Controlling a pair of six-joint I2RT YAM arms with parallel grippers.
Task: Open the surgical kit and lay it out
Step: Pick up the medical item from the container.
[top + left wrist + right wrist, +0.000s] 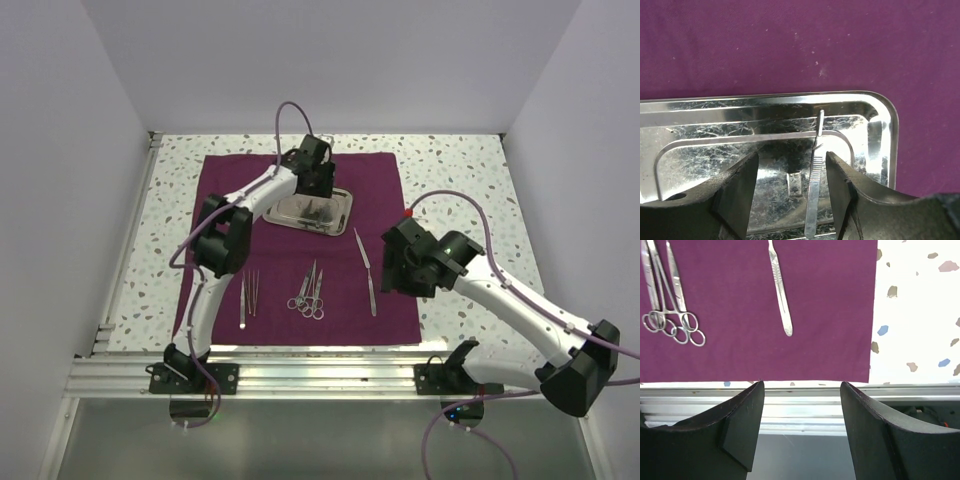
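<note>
I will grab the scalpel handle by its long sides near the narrow end with my left gripper, so the broad end stays free to lay it lengthwise in the row.
The dark purple cloth (380, 185) lies spread flat on the table. The shiny steel tray (340, 213) sits on its far middle. My left gripper (316, 193) hovers low over the tray, open. In the left wrist view its fingers (742, 187) straddle a slim steel scalpel handle (814, 190) lying in the tray (715, 145), not touching it. Tweezers (248, 296), ring-handled scissors and forceps (309, 294) and two slim handles (367, 270) lie in a row on the cloth's near half. My right gripper (393, 272) is open and empty above the cloth's near right part.
The right wrist view shows the cloth's near edge (790, 360), a slim handle (780, 292), the ring handles (675, 327), speckled tabletop (915, 315) to the right and the aluminium rail (800, 405) at the table's front. White walls enclose the table on three sides.
</note>
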